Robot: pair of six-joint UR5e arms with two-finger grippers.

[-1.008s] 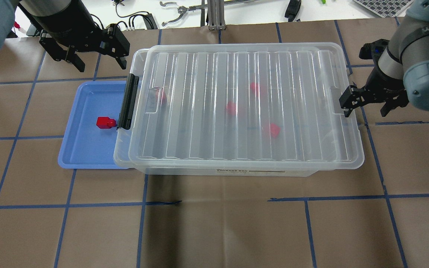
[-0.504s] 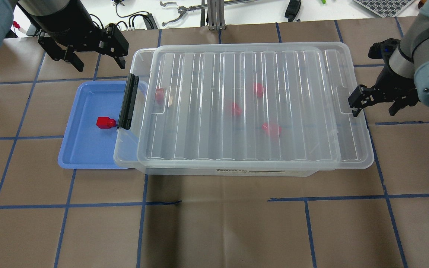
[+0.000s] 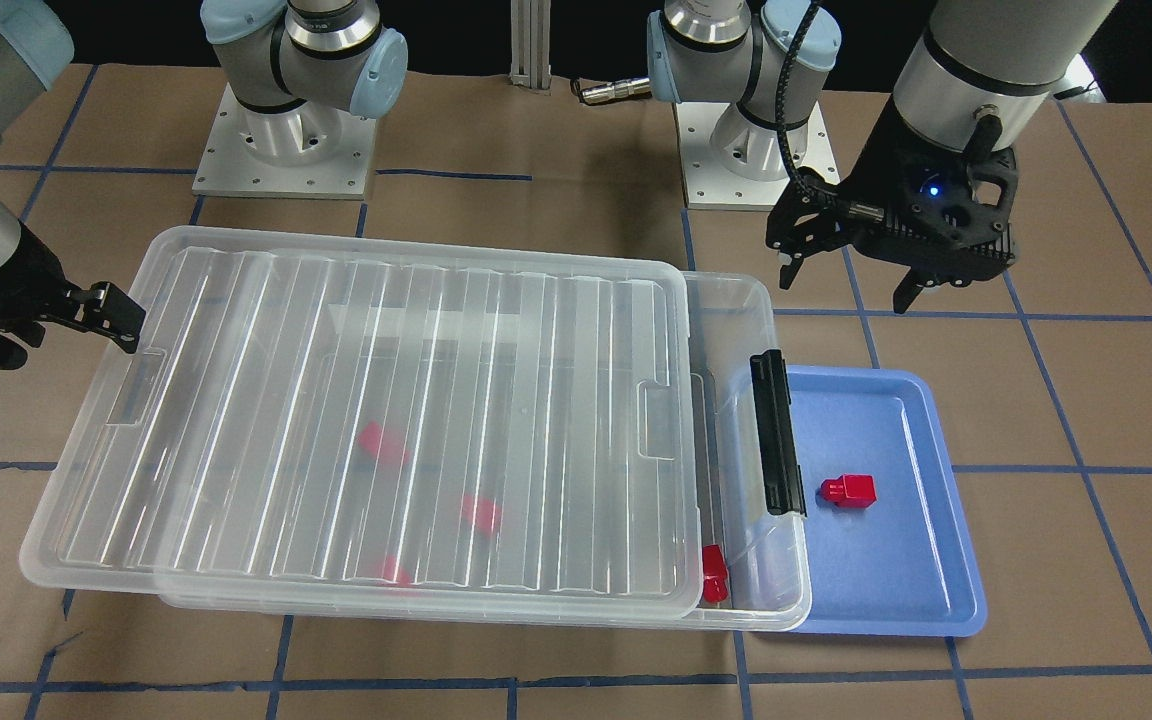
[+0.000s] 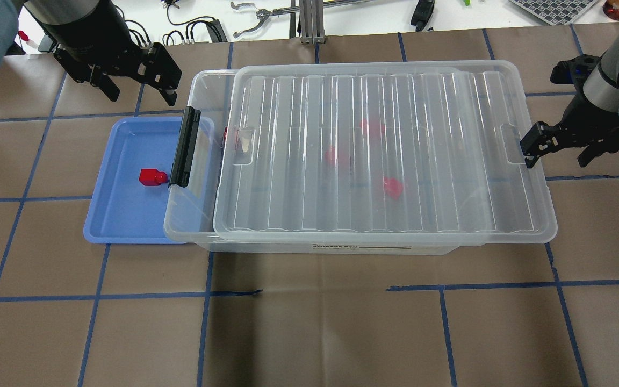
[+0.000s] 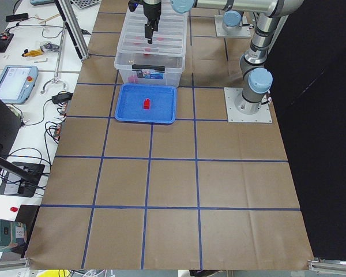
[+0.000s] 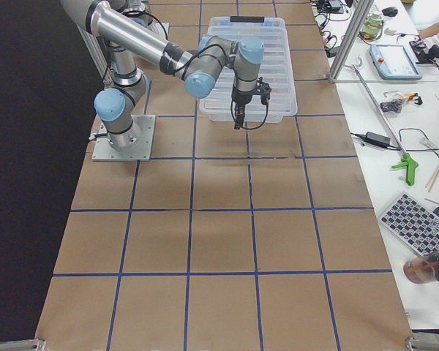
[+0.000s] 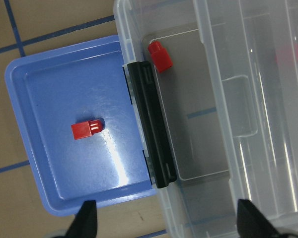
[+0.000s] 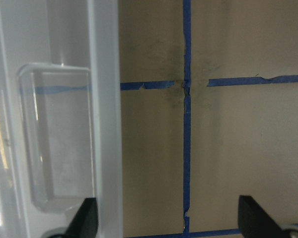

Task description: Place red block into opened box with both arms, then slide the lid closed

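Note:
The red block needs to go into the opened box (image 3: 716, 444). My left gripper should grab it by its square body (image 3: 854, 491) next.
One red block (image 4: 152, 177) lies on the blue tray (image 4: 121, 215), and it also shows in the left wrist view (image 7: 87, 130). The clear box (image 4: 191, 217) has its ribbed lid (image 4: 384, 150) shifted to the right, so the end by the black latch (image 4: 186, 146) is uncovered. Another red block (image 7: 160, 55) sits in that uncovered strip, and three more blur red under the lid. My right gripper (image 4: 556, 157) is open, with one finger at the notch in the lid's right edge (image 8: 64, 124). My left gripper (image 4: 133, 90) hangs open and empty behind the tray.
The blue tray is tucked partly under the box's latch end. Brown table paper with blue tape lines (image 4: 320, 293) spreads in front of the box. Tools and cables (image 4: 266, 16) lie on the white bench beyond the table's far edge.
The lid has slid to the right with my right gripper at its edge, uncovering the box's latch end. My left gripper has drifted slightly left and back.

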